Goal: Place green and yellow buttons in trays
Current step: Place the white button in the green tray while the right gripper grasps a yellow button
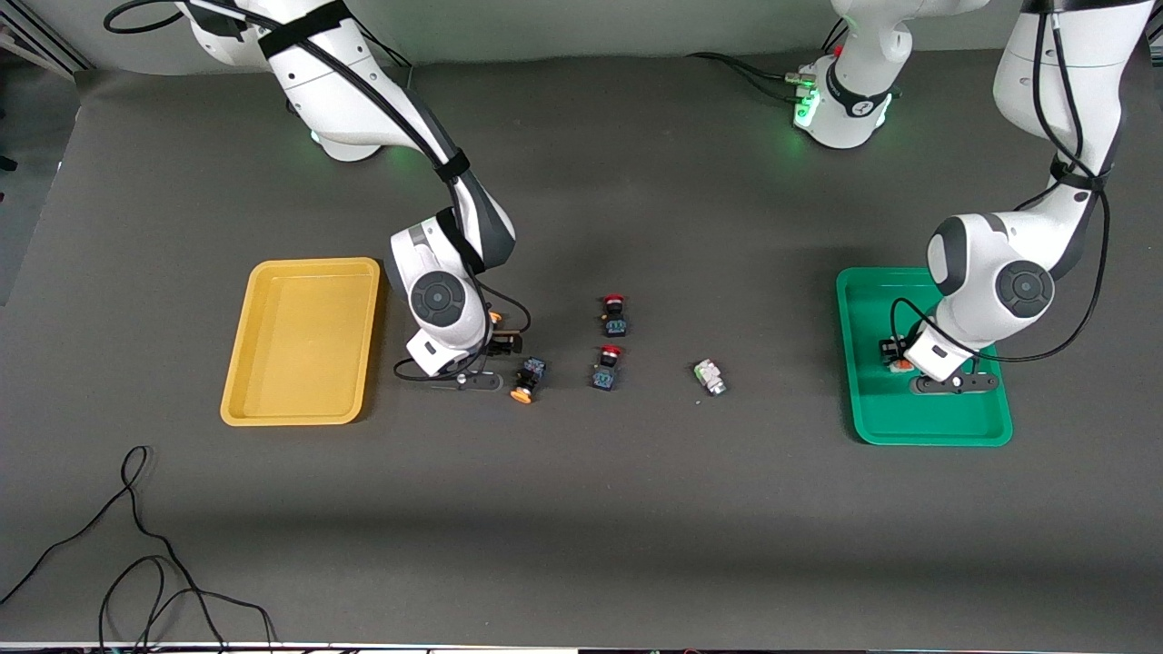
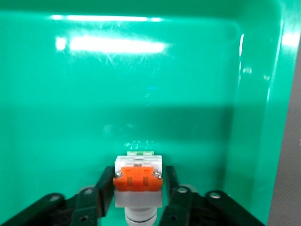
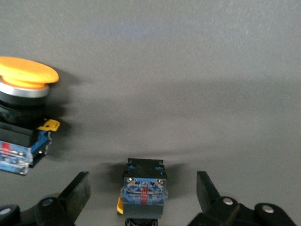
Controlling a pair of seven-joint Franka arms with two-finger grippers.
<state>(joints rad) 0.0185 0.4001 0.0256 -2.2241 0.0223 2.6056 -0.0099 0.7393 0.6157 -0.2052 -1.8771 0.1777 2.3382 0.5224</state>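
My right gripper closes on the dark button next, since the dark button's blue body (image 3: pixel 144 190) is between my fingertips in the right wrist view. Closing now would catch it.
My left gripper (image 1: pixel 895 356) is low in the green tray (image 1: pixel 909 422), shut on the white-bodied, orange-marked button (image 1: pixel 900 366). In the left wrist view that button (image 2: pixel 138 181) sits between the fingers (image 2: pixel 106 183) over the tray floor (image 2: pixel 141 70). My right gripper (image 1: pixel 500 334) is open beside the yellow tray (image 1: pixel 300 263), its fingers (image 3: pixel 77 193) wide on either side of a yellow-capped dark button (image 3: pixel 143 190), which also shows in the front view (image 1: pixel 495 318). A second yellow-capped button (image 1: pixel 527 380) (image 3: pixel 26 94) lies close by. The green-marked white button (image 1: pixel 710 377) lies mid-table.
Two red-capped dark buttons (image 1: pixel 614 315) (image 1: pixel 607 368) stand between the yellow-capped buttons and the green-marked one. A loose black cable (image 1: pixel 136 545) lies on the table nearest the front camera, at the right arm's end.
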